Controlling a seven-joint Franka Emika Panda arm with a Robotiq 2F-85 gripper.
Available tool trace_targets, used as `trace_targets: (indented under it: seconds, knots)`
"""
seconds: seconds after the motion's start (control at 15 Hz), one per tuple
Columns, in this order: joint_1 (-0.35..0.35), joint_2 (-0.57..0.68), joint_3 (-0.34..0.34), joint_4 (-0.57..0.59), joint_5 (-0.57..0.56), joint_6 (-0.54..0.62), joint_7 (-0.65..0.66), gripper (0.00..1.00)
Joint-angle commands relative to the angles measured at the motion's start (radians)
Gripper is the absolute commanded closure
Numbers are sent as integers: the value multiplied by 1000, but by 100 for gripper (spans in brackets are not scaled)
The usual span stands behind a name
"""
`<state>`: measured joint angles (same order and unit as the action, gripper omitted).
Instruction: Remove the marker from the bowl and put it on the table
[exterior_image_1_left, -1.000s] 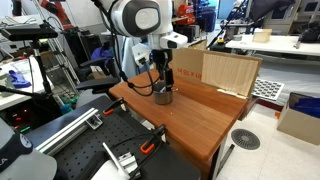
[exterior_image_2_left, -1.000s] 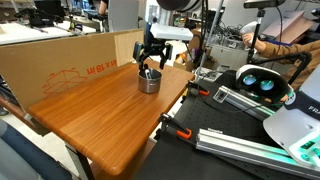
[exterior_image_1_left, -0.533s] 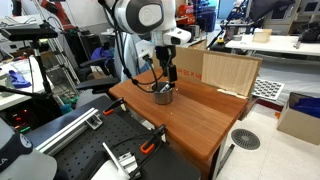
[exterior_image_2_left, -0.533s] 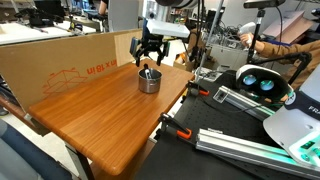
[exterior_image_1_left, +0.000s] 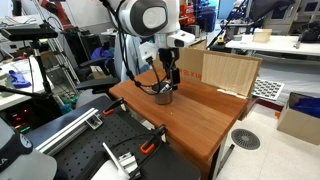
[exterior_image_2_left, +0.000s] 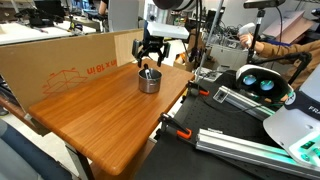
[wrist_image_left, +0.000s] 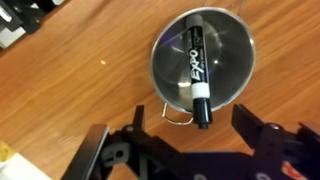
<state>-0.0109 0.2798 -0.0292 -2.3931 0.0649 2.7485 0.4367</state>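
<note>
The black marker's end sticks out over the bowl's rim between my fingers, so my gripper closes next. Closing now would catch the marker's end.
The silver metal bowl stands on the reddish-brown wooden table. The black marker, with white lettering and a white band, lies in the bowl with its end sticking out over the near rim. A small wire handle hangs from the bowl's side. My gripper is open and empty just above the bowl, its fingers spread wide. In both exterior views the gripper hovers over the bowl near the table's far end.
A cardboard box stands along the table's edge; it also shows in an exterior view. Metal rails and clamps lie beside the table. Desks and equipment surround it.
My gripper has shifted a little sideways above the bowl, still open and empty. The marker stays in the bowl.
</note>
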Motion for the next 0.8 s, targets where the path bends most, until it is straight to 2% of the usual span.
trace_targets:
  seconds: [0.0, 0.2, 0.53, 0.73]
  knots:
    - [27, 22, -17, 17, 26, 24, -3, 38]
    - [27, 23, -16, 21, 32, 23, -4, 63]
    - [27, 17, -27, 25, 27, 25, -3, 99]
    - [25, 14, -26, 26, 32, 22, -7, 95]
